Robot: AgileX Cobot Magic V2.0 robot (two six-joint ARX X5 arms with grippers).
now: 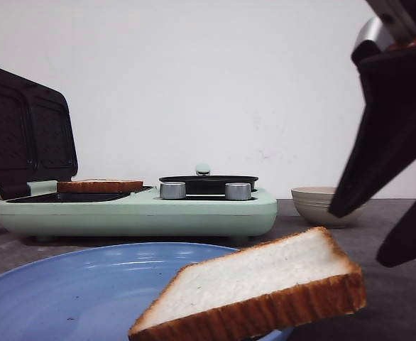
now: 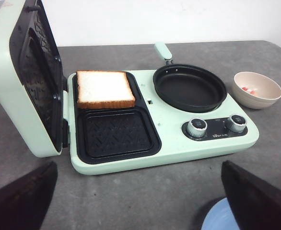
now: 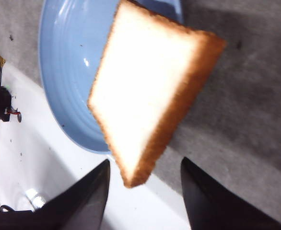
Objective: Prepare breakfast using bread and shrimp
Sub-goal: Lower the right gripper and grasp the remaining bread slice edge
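Observation:
My right gripper's fingers hang above the bread slice's near corner (image 1: 346, 284), so closing now would miss. Next, it moves down before it closes on the bread slice.
One bread slice (image 2: 104, 88) lies in the far tray of the mint-green sandwich maker (image 2: 169, 148); it also shows in the front view (image 1: 99, 186). The second bread slice (image 1: 265, 284) rests tilted across the rim of the blue plate (image 1: 73, 291). My right gripper (image 3: 144, 162) is open, its fingers on either side of that slice's (image 3: 150, 91) near corner without touching it; in the front view the right gripper (image 1: 357, 238) hangs at the right. My left gripper (image 2: 138, 163) is open and empty in front of the maker. A small orange-red shrimp (image 2: 246, 89) lies in the beige bowl (image 2: 256, 89).
The maker's lid (image 2: 30, 76) stands open at the left. A black frying pan (image 2: 189, 87) sits on the maker's right half, with two silver knobs (image 2: 196, 126) in front. The bowl (image 1: 321, 206) stands right of the maker. A white surface (image 3: 49, 187) borders the grey table.

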